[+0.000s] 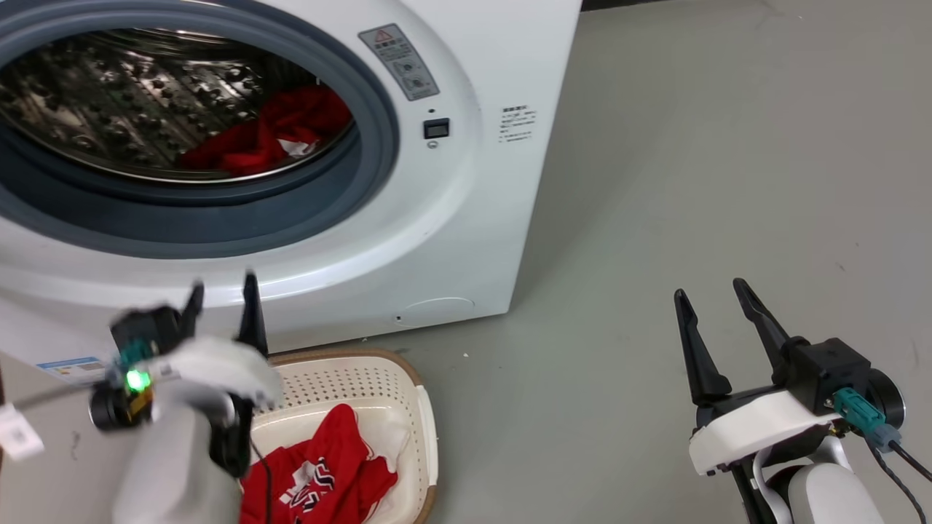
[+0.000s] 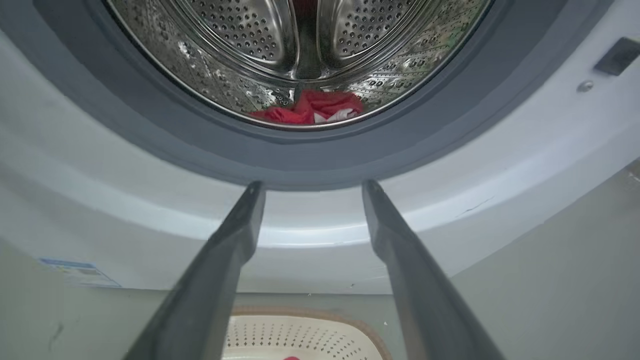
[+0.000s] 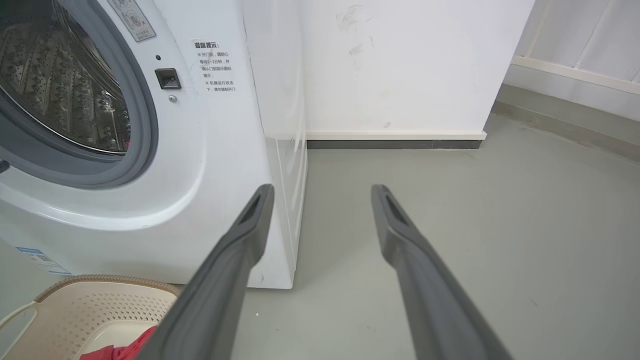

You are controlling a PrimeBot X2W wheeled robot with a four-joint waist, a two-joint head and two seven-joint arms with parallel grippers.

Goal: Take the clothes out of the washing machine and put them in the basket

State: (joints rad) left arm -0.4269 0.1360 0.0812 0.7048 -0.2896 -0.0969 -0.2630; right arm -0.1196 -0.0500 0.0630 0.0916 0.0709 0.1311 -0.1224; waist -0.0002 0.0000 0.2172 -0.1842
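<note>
My left gripper will grab the jersey in the drum by that raised fold [image 1: 303,106] next, because the jersey's red fold rises above its slack, low end [image 1: 210,156].
The white washing machine [image 1: 451,240] stands with its porthole uncovered. A bunched red jersey [image 1: 273,135] lies at the lower right of the steel drum, also red at the drum's bottom lip [image 2: 312,107]. Below the machine the cream basket [image 1: 426,407] holds another red jersey [image 1: 320,469] with white and dark lettering. My left gripper [image 1: 222,295] hovers open and empty over the basket's far rim, fingers pointing at the machine's front below the seal [image 2: 307,187]. My right gripper [image 1: 713,291] stands open and empty over bare floor right of the machine [image 3: 322,190].
Grey floor [image 1: 728,145] spreads to the right of the machine. A white wall with a dark skirting strip [image 3: 395,144] runs behind it. The basket's rim [image 3: 100,280] sits just short of the machine's base. A cable hangs from the right wrist [image 1: 895,451].
</note>
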